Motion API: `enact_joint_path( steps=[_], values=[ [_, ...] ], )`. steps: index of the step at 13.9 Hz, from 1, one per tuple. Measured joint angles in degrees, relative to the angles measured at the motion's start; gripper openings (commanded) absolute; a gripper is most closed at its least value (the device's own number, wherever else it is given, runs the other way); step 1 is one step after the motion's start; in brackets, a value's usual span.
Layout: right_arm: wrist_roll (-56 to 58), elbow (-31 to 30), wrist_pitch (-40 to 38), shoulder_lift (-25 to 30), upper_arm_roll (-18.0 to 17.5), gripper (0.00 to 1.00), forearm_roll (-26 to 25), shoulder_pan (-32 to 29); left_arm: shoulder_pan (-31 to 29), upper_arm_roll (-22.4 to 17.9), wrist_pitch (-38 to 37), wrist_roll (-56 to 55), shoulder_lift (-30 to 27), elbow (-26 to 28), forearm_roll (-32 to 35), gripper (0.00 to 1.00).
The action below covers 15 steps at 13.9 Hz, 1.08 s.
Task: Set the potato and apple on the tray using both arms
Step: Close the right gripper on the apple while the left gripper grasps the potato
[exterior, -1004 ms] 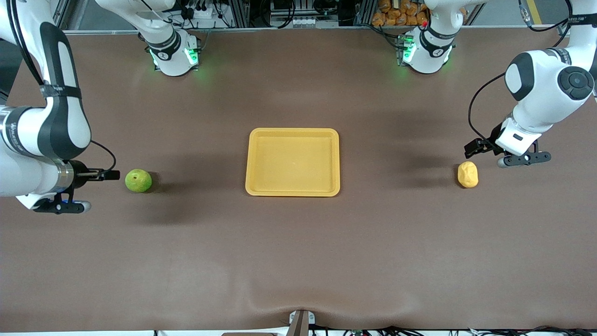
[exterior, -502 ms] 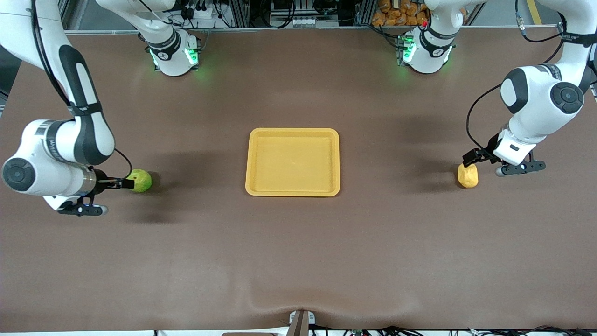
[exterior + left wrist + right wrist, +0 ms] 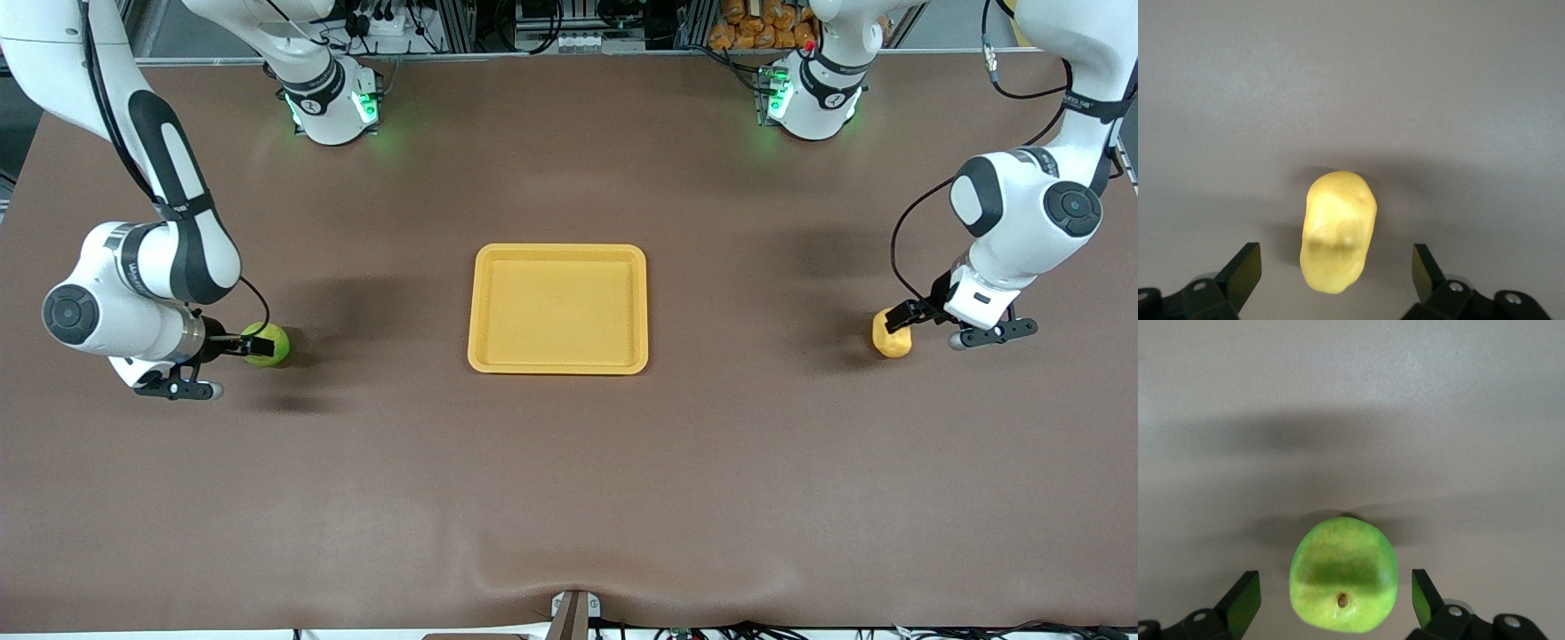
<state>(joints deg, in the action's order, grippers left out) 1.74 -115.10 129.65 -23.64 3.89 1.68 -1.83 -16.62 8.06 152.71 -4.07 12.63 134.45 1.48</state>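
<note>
My left gripper must lower about 5 cm before closing: its fingers are above the potato's sides, with the potato below the gap between them.
The yellow lumpy potato lies on the table toward the left arm's end. My left gripper is open and still above it, one finger over each side with a gap; in the left wrist view the potato shows below the gap between the fingertips. The green apple lies toward the right arm's end. My right gripper is open and still above it; in the right wrist view the apple shows between the fingertips, stem dimple up. The yellow-orange tray is empty at the table's middle.
The two arm bases glow green along the table's edge farthest from the front camera. Brown table surface spreads all round the tray.
Both arms have come down and moved toward their fruit. The right gripper is now just above the apple and the left gripper is above the potato. Neither fruit has moved.
</note>
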Motion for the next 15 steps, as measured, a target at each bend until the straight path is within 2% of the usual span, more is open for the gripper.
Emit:
enact_joint_path(
  steps=[3,8,9,10,11,12,15],
  values=[
    [0.00,-2.71,1.58,0.00,-0.03,1.00,0.01,0.02,-0.01,0.04,1.71,0.00,1.61,-0.03,0.00,1.00],
    [0.00,-3.35,3.24,-0.49,-0.02,1.00,0.03,0.02,-0.01,0.04,3.97,0.00,3.38,-0.06,0.00,1.00],
    [0.00,-3.39,3.95,-0.81,0.00,0.86,0.03,0.01,-0.01,0.04,4.37,0.00,3.68,-0.07,0.00,1.00],
    [0.00,-3.45,4.36,-1.12,0.00,0.59,0.03,0.01,-0.01,0.04,4.76,0.00,3.99,-0.07,0.00,1.00],
    [0.00,-3.49,4.56,-1.28,0.01,0.42,0.03,0.01,-0.01,0.05,4.89,0.01,4.23,-0.07,0.00,1.00],
    [0.00,-3.41,4.56,-1.10,0.05,0.31,0.03,0.00,-0.01,0.05,4.92,0.06,4.34,-0.07,0.30,1.00],
    [0.00,-3.40,4.65,-1.15,0.04,0.23,0.04,0.01,-0.28,-0.01,4.92,0.06,4.41,-0.07,3.60,0.95]
  ],
)
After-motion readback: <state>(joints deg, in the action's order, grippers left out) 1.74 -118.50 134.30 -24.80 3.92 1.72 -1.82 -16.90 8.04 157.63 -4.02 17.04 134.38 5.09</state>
